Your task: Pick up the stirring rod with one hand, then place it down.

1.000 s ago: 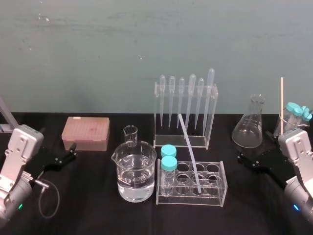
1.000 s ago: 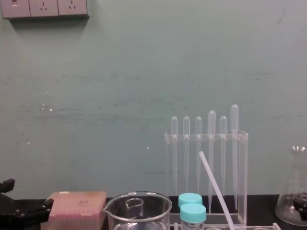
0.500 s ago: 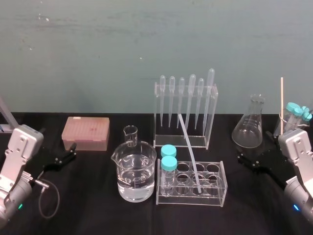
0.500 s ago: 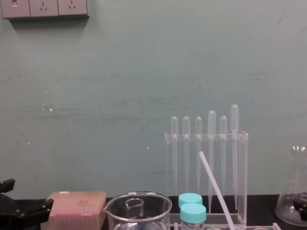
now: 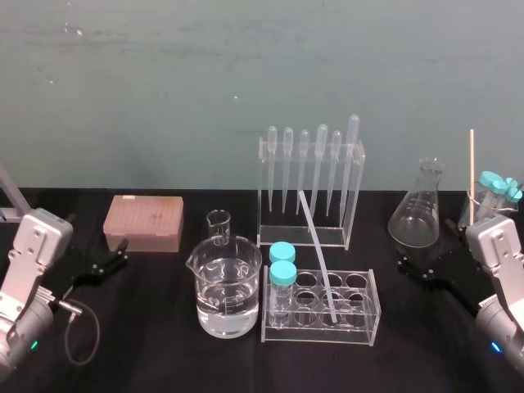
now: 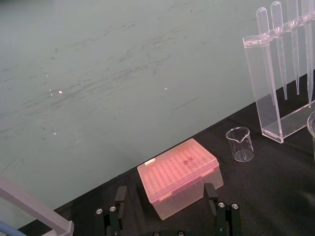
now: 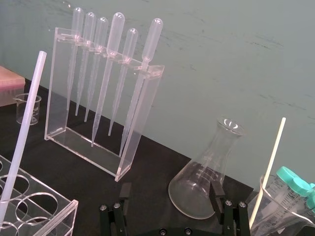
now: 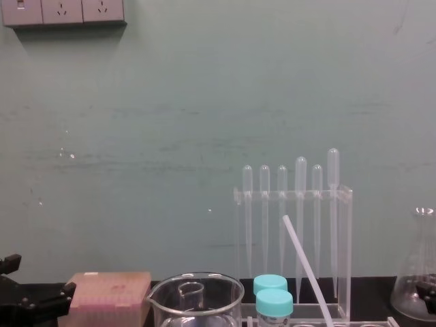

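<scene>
My right gripper picks up the stirring rod by its free upper part (image 8: 298,246) next, since the clear tube rack (image 8: 368,323) surrounds the rod's lower end.
The stirring rod (image 5: 318,254) is a thin translucent-white stick that leans in the clear tube rack (image 5: 360,321), its top tilted toward the pipette stand. It shows as well in the chest view (image 8: 306,269) and the right wrist view (image 7: 23,132). My right gripper (image 5: 423,246) hovers low at the table's right side, open and holding nothing, well right of the rod; its fingers (image 7: 124,191) stand wide apart. At the left side my left gripper (image 5: 98,246) sits parked and open, facing the pink box (image 6: 178,176).
A water-filled beaker (image 5: 228,286) and a small beaker (image 5: 219,227) stand left of the tube rack, which holds two blue-capped tubes (image 5: 282,266). Behind it is the pipette stand (image 5: 309,180). A conical flask (image 5: 419,214) and a beaker of capped tubes (image 5: 495,192) are just ahead of my right gripper.
</scene>
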Controlling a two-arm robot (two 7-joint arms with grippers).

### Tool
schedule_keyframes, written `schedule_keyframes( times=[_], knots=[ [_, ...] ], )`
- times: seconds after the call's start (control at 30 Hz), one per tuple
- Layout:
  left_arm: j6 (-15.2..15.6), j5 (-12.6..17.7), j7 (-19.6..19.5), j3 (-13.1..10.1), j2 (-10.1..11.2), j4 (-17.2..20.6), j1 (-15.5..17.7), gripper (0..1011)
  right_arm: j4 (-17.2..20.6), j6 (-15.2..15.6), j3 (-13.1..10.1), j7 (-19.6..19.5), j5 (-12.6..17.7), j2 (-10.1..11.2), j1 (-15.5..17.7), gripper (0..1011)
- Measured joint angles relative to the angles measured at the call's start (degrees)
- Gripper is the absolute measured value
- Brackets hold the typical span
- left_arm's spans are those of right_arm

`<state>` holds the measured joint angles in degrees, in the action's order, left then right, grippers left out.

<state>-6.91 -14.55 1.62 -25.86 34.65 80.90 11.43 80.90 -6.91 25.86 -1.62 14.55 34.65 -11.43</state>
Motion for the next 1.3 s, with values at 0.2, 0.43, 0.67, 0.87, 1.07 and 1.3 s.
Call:
schedule_keyframes(
  times=[0.2,0.43,0.67,0.87,1.07,1.3],
  knots=[
    [0.0,0.0,0.0,0.0,0.0,0.0,0.0,1000,0.0,0.0,0.0,0.0,0.0,0.0,0.0,1003],
    [0.0,0.0,0.0,0.0,0.0,0.0,0.0,1000,0.9,1.1,-1.3,2.0,1.8,-0.3,0.4,1003],
    [0.0,0.0,0.0,0.0,0.0,0.0,0.0,1000,4.9,5.4,-4.9,10.5,12.7,-1.9,0.8,1003],
    [0.0,0.0,0.0,0.0,0.0,0.0,0.0,1000,7.5,10.2,-5.7,19.9,20.7,-3.3,-0.7,1003],
    [0.0,0.0,0.0,0.0,0.0,0.0,0.0,1000,6.7,13.5,-3.5,24.7,21.3,-4.8,-3.9,1003],
    [0.0,0.0,0.0,0.0,0.0,0.0,0.0,1000,3.3,15.7,-1.1,24.5,18.2,-7.6,-7.6,1003]
  ],
)
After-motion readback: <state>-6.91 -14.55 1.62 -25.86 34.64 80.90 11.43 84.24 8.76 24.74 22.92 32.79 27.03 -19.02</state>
